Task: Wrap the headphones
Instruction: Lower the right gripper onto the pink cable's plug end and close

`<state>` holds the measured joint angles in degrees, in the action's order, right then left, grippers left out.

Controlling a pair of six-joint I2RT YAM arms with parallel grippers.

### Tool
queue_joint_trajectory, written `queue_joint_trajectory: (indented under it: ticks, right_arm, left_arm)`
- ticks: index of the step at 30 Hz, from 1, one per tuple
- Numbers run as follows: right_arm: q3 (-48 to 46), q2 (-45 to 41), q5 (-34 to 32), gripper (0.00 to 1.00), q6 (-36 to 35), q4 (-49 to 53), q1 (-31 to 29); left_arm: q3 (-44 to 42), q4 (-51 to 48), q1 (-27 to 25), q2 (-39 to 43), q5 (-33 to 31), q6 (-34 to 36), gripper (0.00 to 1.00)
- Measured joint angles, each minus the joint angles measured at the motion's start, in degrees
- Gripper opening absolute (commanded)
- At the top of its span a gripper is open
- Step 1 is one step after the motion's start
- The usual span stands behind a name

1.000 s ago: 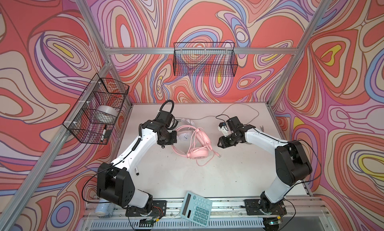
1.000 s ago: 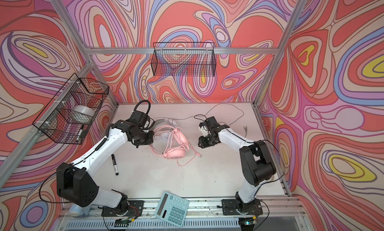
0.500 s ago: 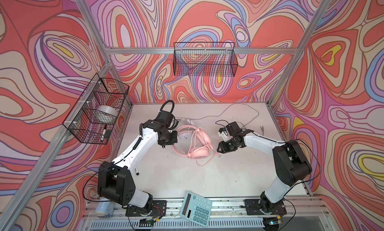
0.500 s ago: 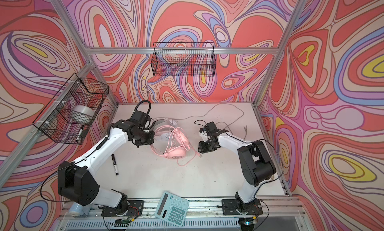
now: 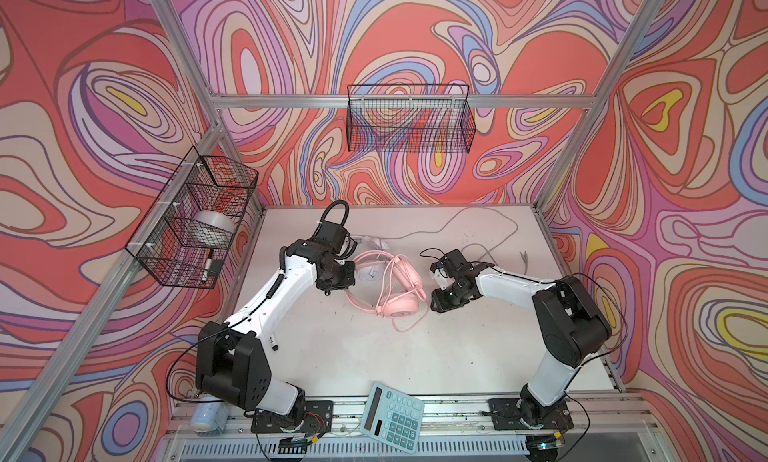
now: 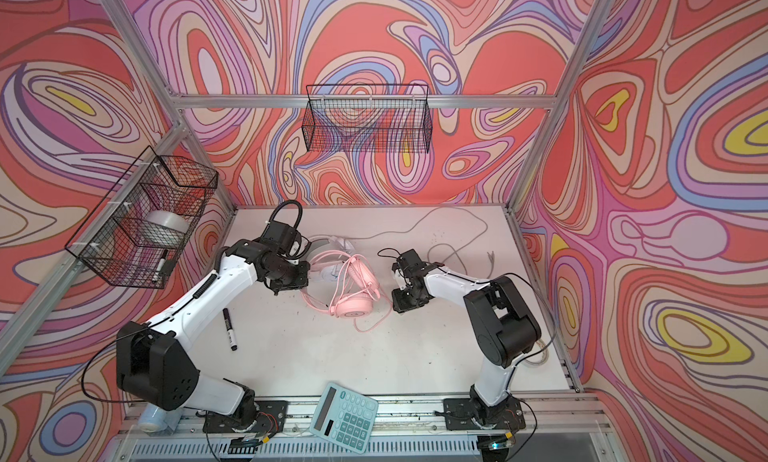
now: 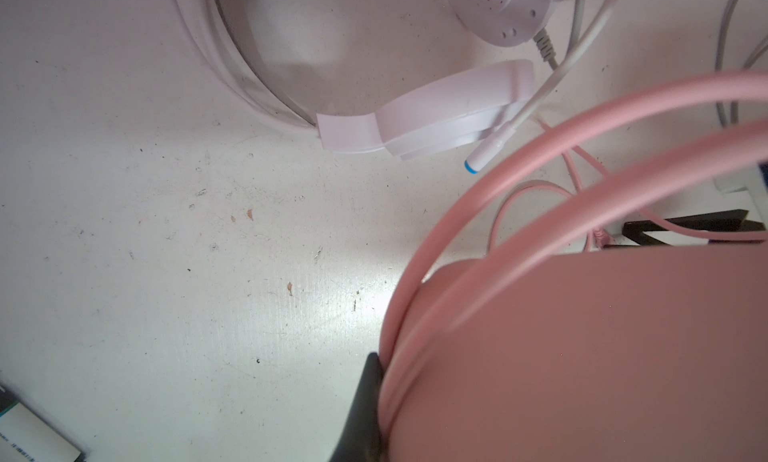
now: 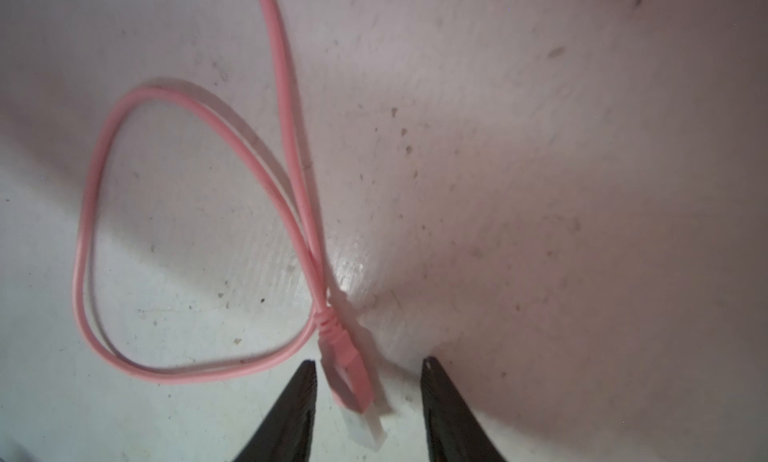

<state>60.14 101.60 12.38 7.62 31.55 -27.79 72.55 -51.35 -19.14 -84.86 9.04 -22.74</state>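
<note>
The fingers of my right gripper reach past the end of the plug's pink body (image 8: 348, 372), level with it. It is time to close now, as that would catch the plug.
The pink headphones (image 5: 399, 308) (image 6: 353, 308) lie mid-table, the cable looped over and round them. The white headphones (image 5: 372, 272) (image 7: 436, 114) lie just behind them, partly under my left arm. My left gripper (image 5: 332, 287) (image 6: 286, 287) is shut on the pink headband (image 7: 540, 156); one black finger (image 7: 365, 397) shows against it and the other is hidden. My right gripper (image 5: 436, 304) (image 8: 369, 362) stands open, low over the table, to the right of the pink ear cup. The pink cable's plug (image 8: 349, 368) lies between its fingers, untouched, and a cable loop (image 8: 91, 231) lies beyond.
The white headset's grey cable (image 5: 457, 223) trails across the back right of the table. A black marker (image 6: 230, 329) lies by my left arm. A teal calculator (image 5: 392, 418) sits at the front edge. Wire baskets hang on the left wall (image 5: 195, 227) and the back wall (image 5: 409, 123).
My right gripper has moved toward the front and slightly left, down to the pink cable's plug, staying open. The left gripper and the headphones have kept still.
</note>
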Motion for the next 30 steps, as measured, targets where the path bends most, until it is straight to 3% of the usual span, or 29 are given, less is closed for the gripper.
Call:
queue_joint_trajectory:
  ticks: [15,30]
  right_arm:
    - [1.81,1.57,-4.50,0.29,0.24,1.03,-1.68]
    - [0.63,0.85,-3.56,0.05,-0.35,0.11,-1.55]
  left_arm:
    - [-0.02,0.00,0.00,0.00,-0.02,0.00,0.00]
    - [-0.02,0.00,0.00,0.00,-0.04,-0.48,0.00]
